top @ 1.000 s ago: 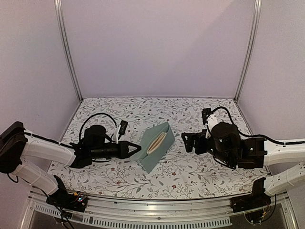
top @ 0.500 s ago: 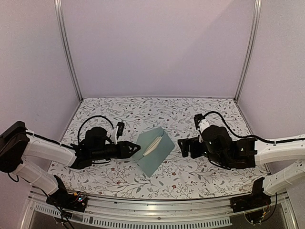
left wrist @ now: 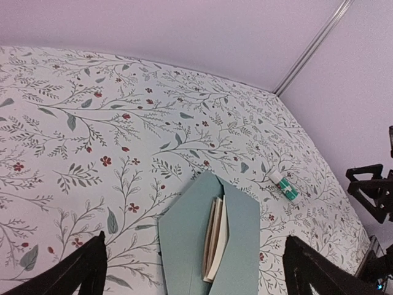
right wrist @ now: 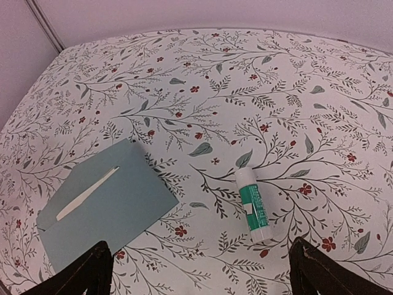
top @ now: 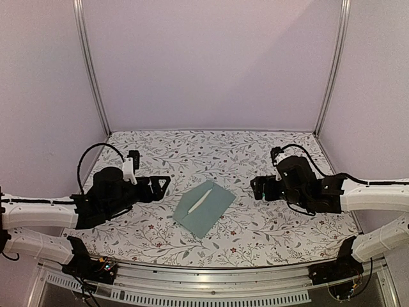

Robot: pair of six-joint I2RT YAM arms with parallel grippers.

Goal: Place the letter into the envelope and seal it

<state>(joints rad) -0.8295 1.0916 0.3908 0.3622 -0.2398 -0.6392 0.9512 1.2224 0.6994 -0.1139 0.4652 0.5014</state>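
I should next grab the glue stick with my right gripper by its teal body, toward the glue stick's base. Its white cap then stays free for my left gripper.
The teal envelope [top: 206, 210] lies flat on the floral table between the two arms, free of both grippers. The cream edges of the folded letter [left wrist: 216, 236] show in the slit along its middle, seen as a pale strip [right wrist: 86, 193] in the right wrist view. My left gripper [top: 162, 186] hovers open to the envelope's left, a short gap away, its jaws [left wrist: 195, 241] wide with nothing between them. My right gripper [top: 255, 188] is open to the envelope's right, jaws [right wrist: 201, 246] wide and empty. The envelope [right wrist: 105, 208] is at the lower left of that view.
A small white-and-teal glue stick [right wrist: 253, 204] lies on the table just ahead of my right gripper, also seen to the right of the envelope [left wrist: 285, 185]. Lilac walls and metal corner posts [top: 91, 70] enclose the floral table [top: 211, 150].
My left gripper opened, let go of the envelope and pulled back to the left. The envelope dropped flat onto the table. The right gripper moved in toward the envelope, then drew back to the right.
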